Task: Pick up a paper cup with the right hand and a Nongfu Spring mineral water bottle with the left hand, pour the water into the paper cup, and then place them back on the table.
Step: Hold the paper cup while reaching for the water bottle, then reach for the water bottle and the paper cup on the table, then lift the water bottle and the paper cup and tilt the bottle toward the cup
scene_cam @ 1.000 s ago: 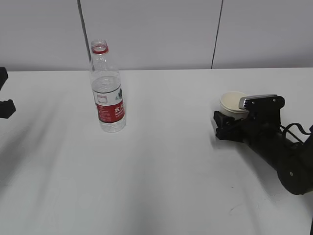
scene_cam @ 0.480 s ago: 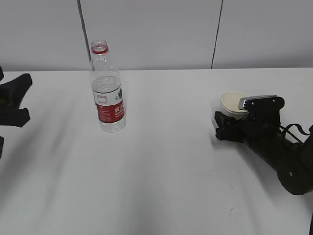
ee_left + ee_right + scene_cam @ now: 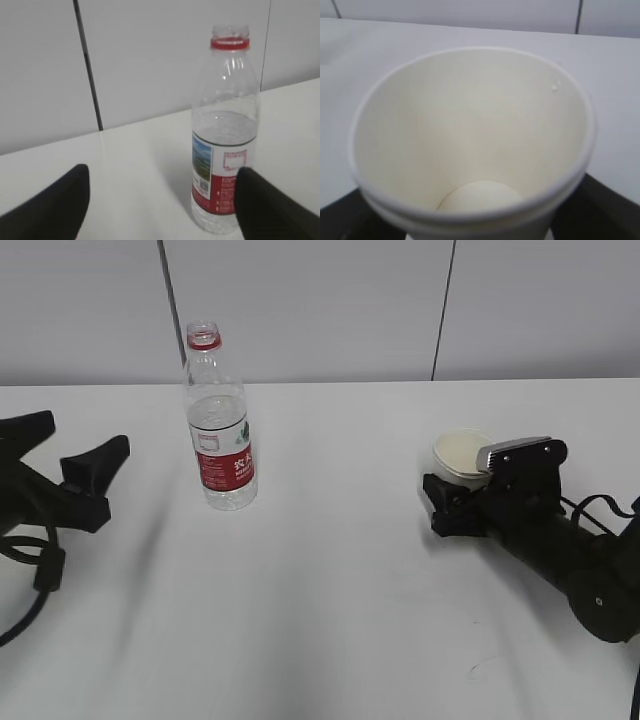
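Next, my left gripper picks up the bottle around its label (image 3: 225, 456), near the bottle's middle, since the bottle stands tall and open, with water (image 3: 216, 412) filling its lower part.
The Nongfu Spring mineral water bottle (image 3: 220, 430) stands upright and uncapped on the white table (image 3: 330, 590), partly filled. My left gripper (image 3: 88, 432) is open, to the left of the bottle and apart from it. In the left wrist view the bottle (image 3: 225, 135) stands ahead of the open left gripper (image 3: 162, 180), in line with the right finger. My right gripper (image 3: 458, 488) is shut on the paper cup (image 3: 458, 453) at the right of the table. In the right wrist view the cup (image 3: 470, 125) is empty and fills the frame, with dark fingers (image 3: 605, 210) on either side.
A small dark scuff mark (image 3: 480, 670) is on the table near the front right. A grey panelled wall (image 3: 320, 300) runs behind the table's far edge. Black cables (image 3: 600, 505) trail from the right arm.
My left gripper has come in from the left edge toward the bottle, jaws open. My right gripper has shifted a little to the left with the cup in it.
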### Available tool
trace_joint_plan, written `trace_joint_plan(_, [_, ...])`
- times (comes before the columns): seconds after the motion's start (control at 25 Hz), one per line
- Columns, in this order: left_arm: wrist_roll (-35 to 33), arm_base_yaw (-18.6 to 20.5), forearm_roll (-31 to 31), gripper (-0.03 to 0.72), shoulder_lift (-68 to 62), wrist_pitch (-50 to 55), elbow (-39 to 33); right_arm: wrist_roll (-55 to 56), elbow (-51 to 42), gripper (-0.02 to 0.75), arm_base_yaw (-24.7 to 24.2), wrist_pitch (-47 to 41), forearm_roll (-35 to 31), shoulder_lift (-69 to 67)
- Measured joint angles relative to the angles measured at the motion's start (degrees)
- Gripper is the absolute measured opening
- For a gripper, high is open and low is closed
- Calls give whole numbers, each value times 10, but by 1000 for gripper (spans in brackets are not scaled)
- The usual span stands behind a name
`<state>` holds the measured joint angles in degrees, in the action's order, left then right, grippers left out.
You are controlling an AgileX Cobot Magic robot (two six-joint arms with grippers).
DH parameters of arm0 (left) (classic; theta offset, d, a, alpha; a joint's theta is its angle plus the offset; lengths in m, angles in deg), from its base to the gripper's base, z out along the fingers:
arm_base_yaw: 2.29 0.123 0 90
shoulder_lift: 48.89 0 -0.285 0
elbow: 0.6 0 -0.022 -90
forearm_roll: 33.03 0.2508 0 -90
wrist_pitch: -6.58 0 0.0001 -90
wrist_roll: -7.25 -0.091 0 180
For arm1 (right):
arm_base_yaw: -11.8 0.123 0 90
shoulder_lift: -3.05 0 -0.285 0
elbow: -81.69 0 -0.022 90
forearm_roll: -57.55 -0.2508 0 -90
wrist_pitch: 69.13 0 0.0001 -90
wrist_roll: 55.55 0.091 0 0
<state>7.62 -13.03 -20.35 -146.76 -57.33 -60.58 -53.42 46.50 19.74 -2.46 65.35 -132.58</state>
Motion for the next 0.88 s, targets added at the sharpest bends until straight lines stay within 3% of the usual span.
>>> trace_joint_plan(0.36, [41,-5,101,545,-169,-10,86,0,0,540,0,1,68,0])
trace_joint_plan(0.6, [45,-46,101,545,-235,-14,167,0,0,538,0,2,81,0])
trace_joint_plan(0.88, [45,-73,49,545,-298,-13,251,0,0,537,0,2,82,0])
